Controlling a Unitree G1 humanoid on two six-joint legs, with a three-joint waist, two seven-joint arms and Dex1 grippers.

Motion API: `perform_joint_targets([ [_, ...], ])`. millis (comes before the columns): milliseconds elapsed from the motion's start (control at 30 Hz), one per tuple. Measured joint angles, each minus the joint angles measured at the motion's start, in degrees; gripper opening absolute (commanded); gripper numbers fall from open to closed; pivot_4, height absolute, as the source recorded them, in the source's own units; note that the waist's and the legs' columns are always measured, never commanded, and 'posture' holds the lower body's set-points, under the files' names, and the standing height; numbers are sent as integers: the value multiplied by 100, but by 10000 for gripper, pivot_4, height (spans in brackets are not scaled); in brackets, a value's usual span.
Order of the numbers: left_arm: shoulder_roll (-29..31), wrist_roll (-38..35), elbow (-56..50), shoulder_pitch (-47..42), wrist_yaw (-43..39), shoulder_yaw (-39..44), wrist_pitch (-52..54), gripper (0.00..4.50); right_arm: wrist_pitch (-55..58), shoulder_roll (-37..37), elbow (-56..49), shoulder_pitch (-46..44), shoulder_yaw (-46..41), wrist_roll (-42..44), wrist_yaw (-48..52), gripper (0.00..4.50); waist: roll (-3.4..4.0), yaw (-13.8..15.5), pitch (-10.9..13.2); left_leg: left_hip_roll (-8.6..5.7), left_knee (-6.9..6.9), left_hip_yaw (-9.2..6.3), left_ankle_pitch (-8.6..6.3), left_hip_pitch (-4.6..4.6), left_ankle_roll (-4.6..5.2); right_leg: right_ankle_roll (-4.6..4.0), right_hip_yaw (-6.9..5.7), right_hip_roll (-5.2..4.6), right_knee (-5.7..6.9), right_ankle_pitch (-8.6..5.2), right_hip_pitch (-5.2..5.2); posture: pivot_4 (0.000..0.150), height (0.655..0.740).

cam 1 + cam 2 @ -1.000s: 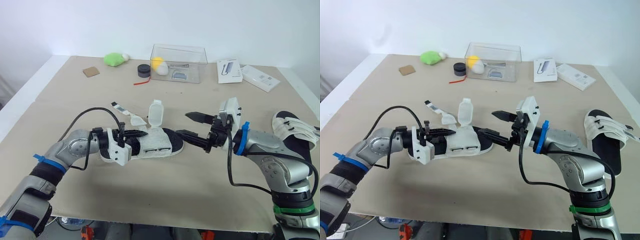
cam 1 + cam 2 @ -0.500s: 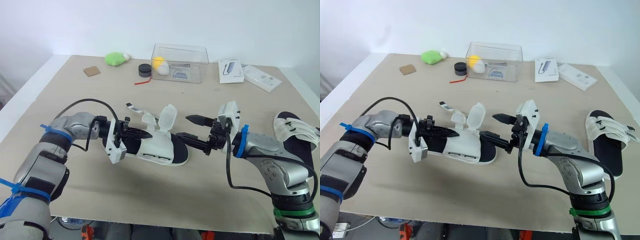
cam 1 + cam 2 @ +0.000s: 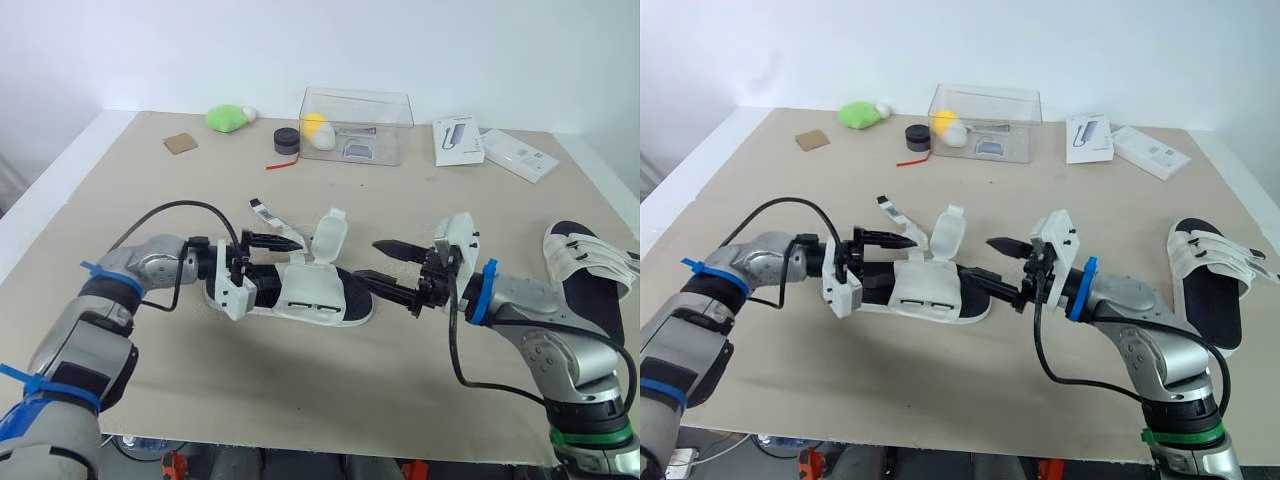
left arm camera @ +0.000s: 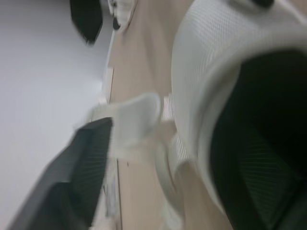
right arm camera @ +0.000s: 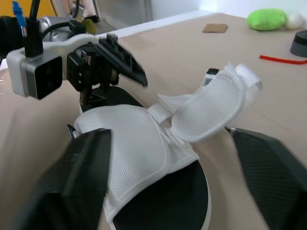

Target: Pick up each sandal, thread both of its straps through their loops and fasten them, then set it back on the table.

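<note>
I should next steady the sandal for threading, so I will hold it down by its black insole [image 3: 362, 310] [image 5: 204, 201] with the closed fingers of my right gripper.
A white sandal [image 3: 312, 293] with a black sole lies on the table [image 3: 150, 210] between my arms. Its two straps are unfastened: one flap [image 3: 330, 233] stands upright and a thinner strap [image 3: 268, 214] trails toward the far side. My left gripper [image 3: 283, 257] is open at the heel end, one finger above the upper and the other low beside the heel. My right gripper [image 3: 366, 258] is open at the toe end, its lower finger above the sole's tip. In the right wrist view the sandal [image 5: 144, 158] lies between that gripper's fingers.
A second sandal [image 3: 588, 270] with closed straps lies at the right edge. Along the far side are a clear box [image 3: 356, 126], a green soft toy [image 3: 228, 118], a black round lid [image 3: 287, 140], a cardboard square [image 3: 181, 143] and two white boxes [image 3: 458, 140] [image 3: 520, 155].
My left gripper went from shut to open and let go of the sandal's heel end. The sandal stayed lying on the table. My right gripper's fingers narrowed a little.
</note>
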Motion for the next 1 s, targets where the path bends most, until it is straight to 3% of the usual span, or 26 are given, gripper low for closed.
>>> perform_joint_targets([
  [67,133,-789,-130,229,-527,31,477,45000,-33,-5,-23,113,37,-129,-37,20948,0,-2,-1,0,-1,0,0,1,0,0,0,0,2,-2,1,1500,7400],
  [100,141,-1911,-368,654,-1315,151,1264,45000,-58,7,-25,263,239,-319,-140,12444,4,-12,-3,1,-2,0,0,4,0,-6,0,0,5,-4,0,1500,7400],
  [233,157,-2743,-728,878,-2006,243,2025,45000,-63,88,5,324,441,-476,-247,2308,3,-8,-3,5,0,0,5,4,4,-11,-2,2,12,1,-2,1500,7400],
  [267,269,-3489,-1335,1220,-2678,413,3084,45000,-98,209,36,305,531,-594,-348,401,4,-24,-3,7,-1,1,7,14,3,-17,-2,2,14,3,3,1500,7400],
  [300,287,-3661,-1477,1306,-2813,466,3340,45000,-106,233,49,303,557,-618,-367,401,3,-30,-3,8,-1,1,7,14,4,-19,-2,3,14,4,2,1500,7400],
  [333,322,-4677,-2005,1662,-3466,783,5112,45000,-168,345,267,320,744,-814,-466,401,4,-44,-2,24,2,3,10,17,6,-41,-4,14,18,0,2,1500,7400],
  [367,325,-4772,-2028,1682,-3515,811,5294,45000,-169,345,300,333,769,-841,-479,401,4,-43,-2,24,2,3,10,18,7,-43,-5,15,18,-1,1,1500,7400],
  [400,335,-5449,-2330,1820,-3633,1118,6575,45000,-216,402,445,343,879,-1020,-524,401,3,-33,-2,36,2,3,13,17,11,-50,-6,26,21,-1,1,1500,7400],
  [433,334,-5608,-2398,1835,-3619,1212,6869,45000,-234,411,468,343,909,-1058,-527,401,3,-29,-2,39,2,3,14,16,11,-51,-7,30,21,-1,1,1500,7400],
  [467,316,-6398,-2931,1853,-3401,1692,8364,45000,-289,495,541,345,1088,-1218,-542,401,2,-18,-3,52,3,3,15,15,11,-54,-10,39,21,-1,2,1500,7400],
  [533,292,-6784,-3265,1840,-3215,1890,9236,45000,-336,529,598,344,1178,-1302,-581,401,2,-18,-3,57,3,3,15,17,11,-55,-10,45,21,-2,3,1500,7400],
  [567,155,-7275,-3571,1796,-2866,2155,10371,45000,-406,580,649,320,1239,-1435,-622,401,1,-18,-3,64,3,3,15,18,11,-52,-10,53,21,1,3,1500,7400],
  [833,-624,-8379,-3645,1258,-1225,3114,13779,45000,-520,666,724,213,1356,-1730,-625,401,-4,-19,-6,89,7,1,16,31,10,-73,-10,85,22,15,2,1500,7400],
  [1000,-1037,-8503,-3189,832,-231,3740,14846,45000,-464,717,703,178,1385,-1788,-630,401,-4,-19,-7,89,5,1,17,33,7,-74,-10,86,21,16,1,1500,7400],
])
